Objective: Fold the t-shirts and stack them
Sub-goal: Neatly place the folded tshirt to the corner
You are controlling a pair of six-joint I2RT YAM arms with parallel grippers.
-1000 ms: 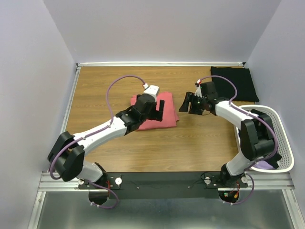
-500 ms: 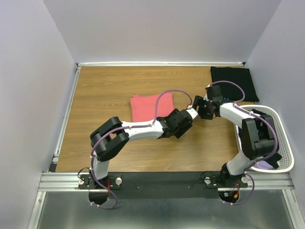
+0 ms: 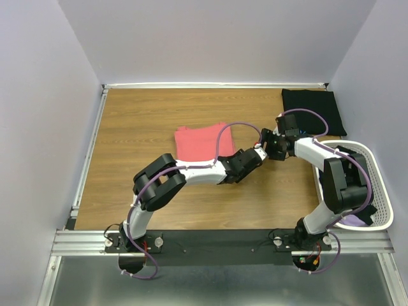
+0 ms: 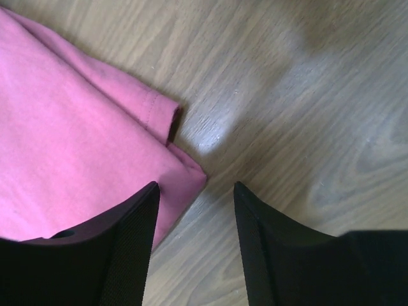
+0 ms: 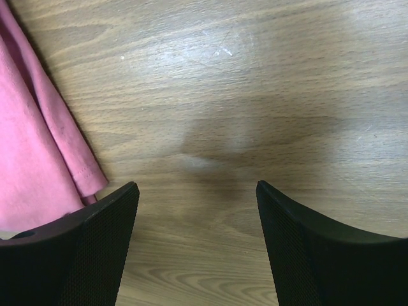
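Note:
My right gripper will next grab the pink t-shirt's nearest side edge to stack it on the black t-shirt (image 3: 313,111), and the rest will come along still folded.
A folded coral-pink t-shirt (image 3: 199,141) lies flat mid-table. A folded black t-shirt (image 3: 313,111) lies at the back right corner. My left gripper (image 3: 240,165) is closing and empty, low at the pink shirt's near right corner. In the left wrist view the shirt (image 4: 70,134) fills the left side and its corner lies just ahead of my closing gripper (image 4: 194,188). My right gripper (image 3: 266,145) is open and empty just right of the pink shirt. In the right wrist view the gripper (image 5: 196,186) is over bare wood, with the shirt's edge (image 5: 38,153) at the left.
A white slatted basket (image 3: 377,185) stands at the right table edge, with a bit of lilac cloth (image 3: 354,222) at its near end under the right arm. The two gripper heads are close together at mid-table. A raised rim (image 3: 210,85) lines the table's far edge.
My left arm has swung off the pink shirt to its right side and folded at the elbow. The shirt now lies mostly uncovered. My right gripper has drawn back slightly to the right.

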